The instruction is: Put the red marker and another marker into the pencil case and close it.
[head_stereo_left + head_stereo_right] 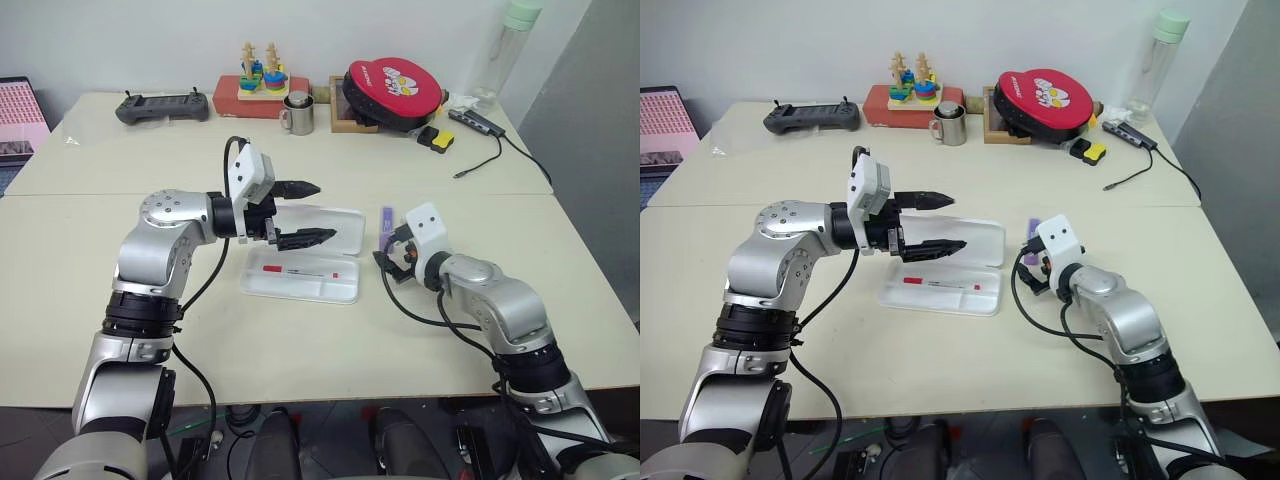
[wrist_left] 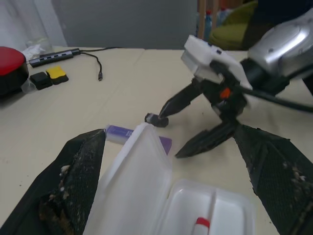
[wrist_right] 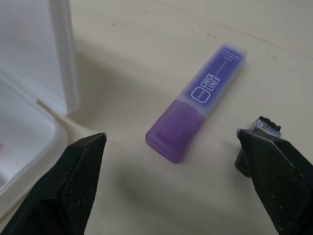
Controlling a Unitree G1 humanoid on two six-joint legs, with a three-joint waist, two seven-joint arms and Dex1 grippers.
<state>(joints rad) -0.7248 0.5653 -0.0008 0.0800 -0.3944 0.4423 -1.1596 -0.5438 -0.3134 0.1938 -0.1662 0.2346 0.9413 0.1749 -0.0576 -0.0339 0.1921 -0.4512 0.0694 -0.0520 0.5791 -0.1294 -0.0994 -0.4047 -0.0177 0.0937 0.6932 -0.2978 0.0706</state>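
Note:
The purple cap [image 3: 176, 129] is below my fingers, with one finger on each side of it. My right gripper should go about 3 cm across, toward the purple cap, and about 2 cm lower before it closes on the cap.
The white pencil case [image 1: 345, 290] lies open in the middle of the table, its lid [image 1: 340, 225] folded back. The red marker [image 1: 296, 270] lies inside its tray. My left gripper [image 1: 322, 211] hovers over the lid, pointing right, open with nothing between its fingers. The purple marker [image 3: 198, 115] lies flat on the table just right of the case. My right gripper [image 3: 171, 134] is low over it and open, one finger on each side of the marker, not touching it. A tiny dark stick [image 3: 266, 126] lies by the right finger.
Along the far edge stand a black controller [image 1: 163, 106], a red box with a stacking toy [image 1: 262, 88], a metal mug [image 1: 298, 113], a red round case [image 1: 393, 92] and a yellow-black block [image 1: 436, 138]. A cable [image 1: 500, 140] runs at the back right.

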